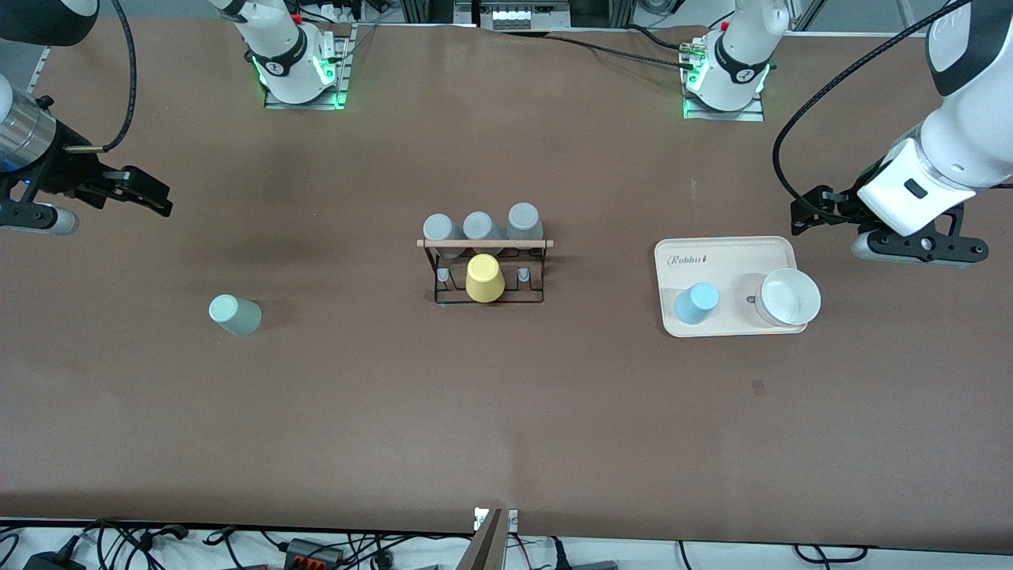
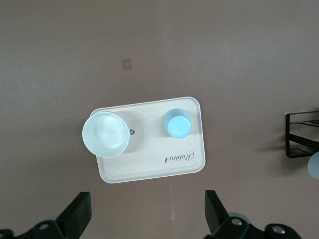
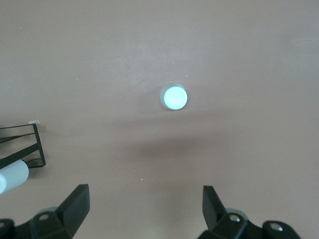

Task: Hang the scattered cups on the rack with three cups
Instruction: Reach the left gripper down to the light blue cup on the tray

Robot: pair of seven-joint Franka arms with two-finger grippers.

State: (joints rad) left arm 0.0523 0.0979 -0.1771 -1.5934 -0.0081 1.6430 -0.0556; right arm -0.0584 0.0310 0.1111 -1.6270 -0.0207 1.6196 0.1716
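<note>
I will grab the light blue cup (image 1: 696, 303) by its body with my left gripper next, to hang it on the rack with the other cups.
The pale mint green cup (image 1: 235, 314) stands mouth down on the table toward the right arm's end; it shows in the right wrist view (image 3: 174, 98) too. The light blue cup (image 1: 696, 303) stands mouth down on the cream tray (image 1: 736, 261), also in the left wrist view (image 2: 177, 124). The black wire rack (image 1: 484, 243) stands mid-table with a yellow cup (image 1: 484, 278) and three grey cups (image 1: 479, 227) on it. My right gripper (image 1: 150, 198) is open and empty, up over bare table. My left gripper (image 1: 815, 210) is open and empty, over bare table beside the tray.
A white bowl (image 1: 787, 297) sits on the tray beside the blue cup, also in the left wrist view (image 2: 105, 134). A small tape patch (image 1: 757, 386) lies nearer the front camera than the tray. The rack's corner shows in both wrist views (image 2: 301, 134) (image 3: 20, 147).
</note>
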